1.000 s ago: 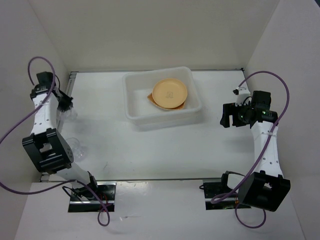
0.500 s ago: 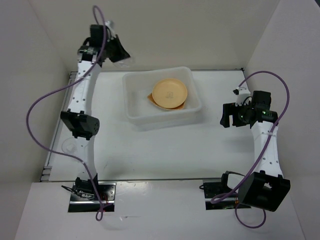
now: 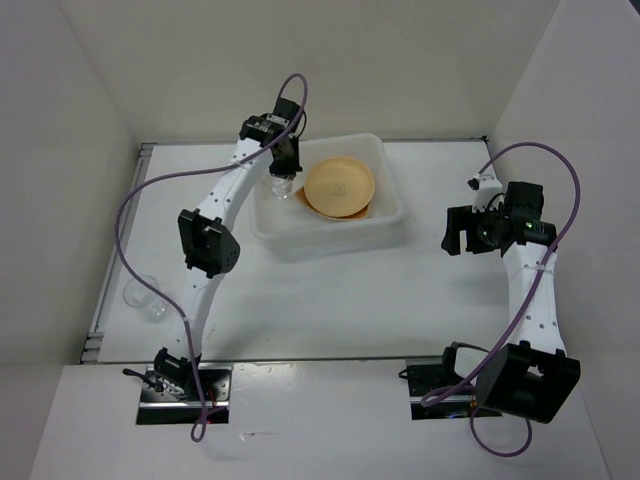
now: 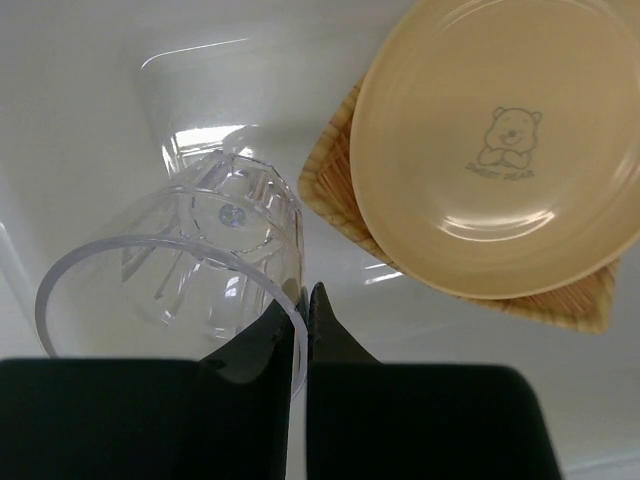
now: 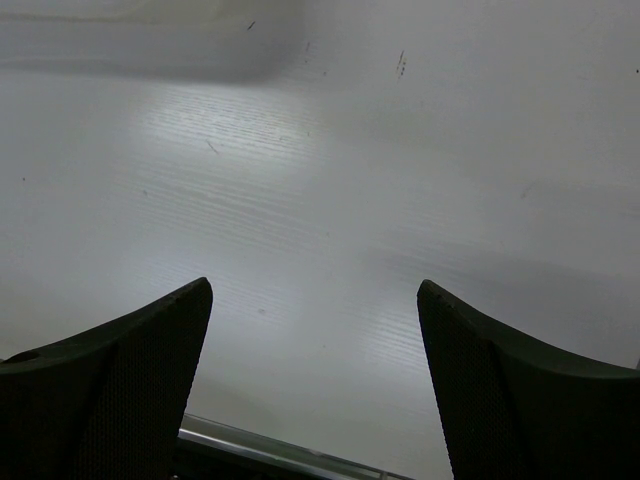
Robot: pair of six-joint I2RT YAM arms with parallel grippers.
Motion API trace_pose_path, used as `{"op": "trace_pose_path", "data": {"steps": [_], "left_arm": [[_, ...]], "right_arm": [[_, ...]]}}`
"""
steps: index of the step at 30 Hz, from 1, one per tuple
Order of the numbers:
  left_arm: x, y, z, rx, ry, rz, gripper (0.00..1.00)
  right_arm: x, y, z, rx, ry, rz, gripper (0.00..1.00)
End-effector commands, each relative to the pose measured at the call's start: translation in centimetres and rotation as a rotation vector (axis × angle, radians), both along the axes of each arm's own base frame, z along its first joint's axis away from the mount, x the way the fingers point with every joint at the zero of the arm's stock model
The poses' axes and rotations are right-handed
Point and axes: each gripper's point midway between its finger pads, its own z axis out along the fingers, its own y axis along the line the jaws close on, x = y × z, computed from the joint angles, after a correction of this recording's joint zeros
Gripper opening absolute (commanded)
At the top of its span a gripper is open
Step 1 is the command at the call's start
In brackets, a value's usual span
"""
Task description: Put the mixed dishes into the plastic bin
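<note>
The cup would fall if the left gripper released it now, as its base hangs above the bottom of the bin beside the woven orange plate. The left gripper should first lower the cup onto the bin's bottom.
My left gripper (image 3: 283,176) hangs over the left part of the plastic bin (image 3: 330,241), shut on the rim of a clear plastic cup (image 3: 281,188). In the left wrist view its fingertips (image 4: 305,300) pinch the wall of that cup (image 4: 190,260), one finger inside and one outside. To the right in the bin lies a round pale orange plate (image 3: 340,187) with a bear print (image 4: 500,150), resting on the woven orange plate (image 4: 335,185). A second clear cup (image 3: 143,297) stands on the table at the left. My right gripper (image 3: 455,232) is open and empty over bare table (image 5: 312,300).
White walls close in the table on the left, back and right. A metal strip (image 3: 98,320) runs along the table's left edge near the second cup. The right arm (image 3: 530,290) stands along the right side.
The left arm has swung from the table's left side, up along the back wall and down over the bin, carrying the clear cup. The right arm has not moved.
</note>
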Motion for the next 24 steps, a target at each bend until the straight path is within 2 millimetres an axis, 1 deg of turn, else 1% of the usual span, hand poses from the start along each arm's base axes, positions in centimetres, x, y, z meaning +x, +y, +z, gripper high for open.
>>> {"op": "trace_pose_path", "data": {"steps": [1,2,3,5,6,7,8,9,10,11,12,14,15,16,17,18,19,20,21,22,23,24], "left_arm": [[0.3,0.6,-1.9,0.142,-0.011,0.021,0.00],[0.1,0.7,-2.5,0.150,0.006,0.020,0.00],[0.2,0.8,-3.5,0.187,0.013,0.028,0.00],[0.0,0.8,-4.6,0.195,0.040,0.034,0.00],[0.1,0.8,-5.0,0.197,0.043,0.034,0.00],[0.2,1.0,-4.9,0.206,0.039,0.040,0.02],[0.2,1.0,-5.6,0.212,0.050,0.039,0.03],[0.2,1.0,-5.6,0.212,0.050,0.039,0.03],[0.2,0.9,-6.2,0.212,0.061,0.046,0.05],[0.2,0.9,-6.2,0.212,0.061,0.046,0.06],[0.3,0.9,-6.6,0.214,0.064,0.046,0.12],[0.2,1.1,-6.6,0.225,0.068,0.049,0.14],[0.3,1.0,-6.3,0.216,0.060,0.058,0.17],[0.2,1.5,-6.3,0.237,0.061,0.068,0.27],[0.2,1.5,-6.3,0.238,0.061,0.068,0.33],[0.6,2.2,-4.6,0.234,0.028,0.097,0.39],[0.5,2.6,-3.7,0.239,0.012,0.119,0.45],[0.7,3.1,-2.2,0.252,-0.026,0.140,0.59],[1.0,3.7,1.1,0.222,-0.093,0.172,0.63],[0.9,4.4,3.0,0.205,-0.123,0.187,0.66],[0.5,4.8,7.0,0.168,-0.202,0.215,0.71],[0.2,5.5,9.4,0.142,-0.248,0.231,0.85]], "right_arm": [[0.7,-0.5,0.8,-0.020,-0.054,-0.011,0.88],[0.6,-0.6,0.8,-0.020,-0.050,-0.023,0.88],[0.7,-0.6,0.5,-0.018,-0.041,-0.023,0.88],[0.7,-0.6,0.5,-0.018,-0.041,-0.023,0.88],[0.7,-0.6,0.5,-0.018,-0.041,-0.023,0.88],[0.7,-0.6,0.5,-0.018,-0.041,-0.023,0.88],[0.7,-0.6,0.5,-0.018,-0.041,-0.023,0.88],[0.7,-0.6,0.5,-0.018,-0.041,-0.023,0.88],[0.7,-0.6,0.5,-0.018,-0.041,-0.023,0.88],[0.8,-0.6,0.3,-0.015,-0.032,-0.023,0.88],[0.8,-0.6,0.3,-0.015,-0.032,-0.023,0.88],[0.8,-0.6,0.3,-0.015,-0.032,-0.023,0.88],[0.7,-0.9,0.3,-0.015,-0.032,-0.032,0.88],[0.7,-0.9,0.3,-0.015,-0.032,-0.033,0.88],[0.7,-0.9,0.3,-0.015,-0.032,-0.033,0.88],[0.8,-0.9,0.1,-0.013,-0.023,-0.033,0.88],[0.8,-0.9,0.1,-0.013,-0.023,-0.033,0.88],[0.8,-0.9,0.1,-0.013,-0.023,-0.033,0.88],[0.8,-0.9,0.1,-0.013,-0.023,-0.033,0.88],[0.8,-0.9,0.1,-0.013,-0.023,-0.033,0.88],[0.8,-0.9,0.1,-0.013,-0.023,-0.033,0.88],[0.8,-0.9,0.1,-0.013,-0.023,-0.033,0.88]]}}
